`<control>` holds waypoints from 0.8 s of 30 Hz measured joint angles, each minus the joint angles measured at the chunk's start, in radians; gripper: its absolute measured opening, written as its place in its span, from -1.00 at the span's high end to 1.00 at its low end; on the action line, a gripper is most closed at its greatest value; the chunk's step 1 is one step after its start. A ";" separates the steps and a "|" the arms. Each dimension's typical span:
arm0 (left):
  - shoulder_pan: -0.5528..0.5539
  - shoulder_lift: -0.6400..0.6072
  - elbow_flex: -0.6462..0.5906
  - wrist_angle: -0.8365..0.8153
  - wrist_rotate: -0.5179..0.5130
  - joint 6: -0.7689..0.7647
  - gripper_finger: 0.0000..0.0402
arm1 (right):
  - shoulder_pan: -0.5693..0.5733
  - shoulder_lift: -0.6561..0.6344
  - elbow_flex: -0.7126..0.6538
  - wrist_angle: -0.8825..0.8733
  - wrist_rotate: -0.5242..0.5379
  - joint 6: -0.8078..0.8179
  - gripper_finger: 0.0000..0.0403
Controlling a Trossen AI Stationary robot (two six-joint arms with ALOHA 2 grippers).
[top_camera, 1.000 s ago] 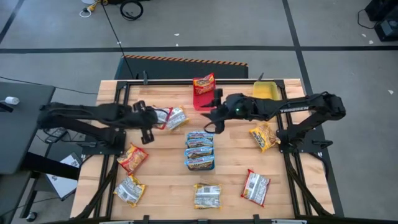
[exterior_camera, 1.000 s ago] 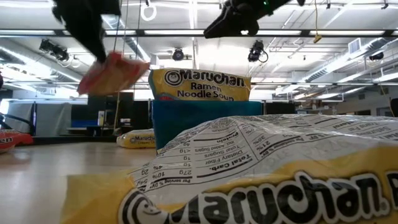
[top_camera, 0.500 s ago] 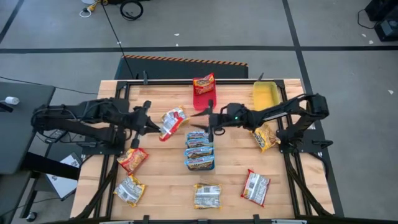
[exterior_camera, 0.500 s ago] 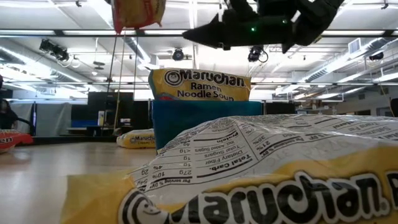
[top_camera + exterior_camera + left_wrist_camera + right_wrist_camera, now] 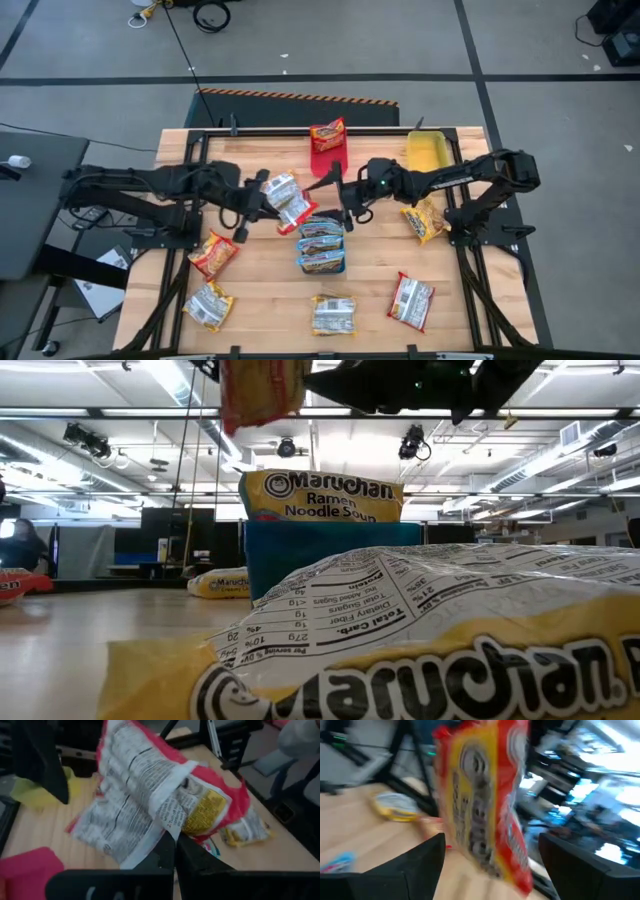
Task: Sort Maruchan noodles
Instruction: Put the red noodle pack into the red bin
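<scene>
My right gripper grips the red Maruchan packet by its free edge (image 5: 306,205) next, to sort it into the red tray (image 5: 329,160).
A red-and-yellow Maruchan noodle packet (image 5: 289,201) hangs in the air above the table's middle, with my left gripper (image 5: 257,197) shut on it. My right gripper (image 5: 338,195) stands open just right of the packet. In the right wrist view its two fingers (image 5: 427,862) stand either side of the packet (image 5: 485,805) without touching it. Under the packet stands a blue tray (image 5: 322,262) stacked with blue packets. Other packets lie flat on the table: (image 5: 212,253), (image 5: 208,305), (image 5: 333,315), (image 5: 411,300), (image 5: 425,218). My left gripper pinches the packet's edge (image 5: 161,834) between its two fingers, coming from the table's left and slanting a little down. The packet stands out beyond the fingertips, tilted, its printed back toward the wrist. It is lifted clear of the table and the trays.
A red tray (image 5: 322,162) with one red packet (image 5: 328,133) stands at the far middle, with a yellow tray (image 5: 425,150) to its right. In the low view a packet (image 5: 420,650) fills the foreground before the blue tray (image 5: 330,555).
My left gripper has risen and gone toward the table's right, turning at the wrist. The packet has gone up with it and swung round, over the blue tray's far end. My right gripper has tipped level toward the packet and opened wider.
</scene>
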 joint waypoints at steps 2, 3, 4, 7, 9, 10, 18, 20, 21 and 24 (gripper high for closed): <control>0.019 0.033 0.001 0.055 0.050 0.013 0.98 | -0.010 -0.001 0.024 -0.068 -0.081 0.000 -0.61; 0.029 0.044 0.001 0.065 0.081 0.021 0.98 | -0.010 -0.001 0.036 -0.095 -0.097 -0.005 -0.60; 0.040 0.054 0.000 0.063 0.111 0.023 0.98 | -0.009 0.000 0.047 -0.112 -0.097 -0.013 -0.59; 0.065 0.091 0.001 0.091 0.167 0.023 0.98 | 0.001 0.001 0.057 -0.126 -0.083 -0.053 -0.55; 0.075 0.116 0.000 0.106 0.201 0.030 0.98 | 0.009 0.001 0.061 -0.124 -0.082 -0.073 -0.52; 0.076 0.126 0.001 0.118 0.214 0.033 0.98 | 0.012 0.001 0.061 -0.124 -0.087 -0.087 -0.51; 0.074 0.149 0.000 0.201 0.220 0.079 0.95 | 0.028 0.001 0.061 -0.146 -0.096 -0.105 -0.20; 0.074 0.148 0.001 0.198 0.181 0.080 0.94 | 0.030 0.001 0.061 -0.144 -0.070 -0.077 -0.03; 0.074 0.147 0.001 0.196 0.159 0.079 0.94 | 0.031 0.001 0.062 -0.150 -0.052 -0.062 0.07; 0.074 0.144 0.000 0.168 0.099 0.073 0.89 | 0.031 0.002 0.088 -0.210 -0.008 -0.023 0.39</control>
